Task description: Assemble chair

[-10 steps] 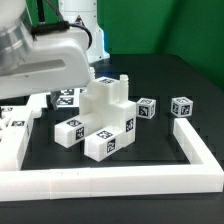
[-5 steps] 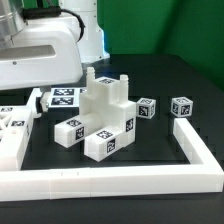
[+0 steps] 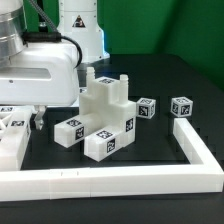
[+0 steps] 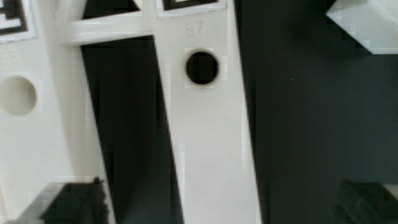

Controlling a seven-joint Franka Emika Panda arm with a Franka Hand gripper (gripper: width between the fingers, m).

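My gripper's fingers hover above the long white bar (image 4: 214, 175) and closing now would miss it, so it is too early to close before my gripper lowers.
The chair is in loose white tagged parts. A joined chunk of blocks (image 3: 103, 115) stands mid-table, with two small cubes (image 3: 146, 109) (image 3: 181, 106) toward the exterior view's right. Flat tagged parts (image 3: 12, 122) lie at the exterior view's left, under the arm's hand (image 3: 40, 78). In the wrist view a long white bar with a round hole (image 4: 210, 120) runs between my open gripper's (image 4: 222, 204) dark fingertips (image 4: 75, 203), apart from both. A second white piece with a hole (image 4: 22, 95) lies beside it. Nothing is held.
The white L-shaped border rail (image 3: 120, 181) runs along the front and up the exterior view's right side (image 3: 192, 138). The table is black. The arm's base (image 3: 82, 25) stands at the back.
The arm's hand has come down over the parts at the exterior view's left and now hides a tagged piece there. The jaws stay open.
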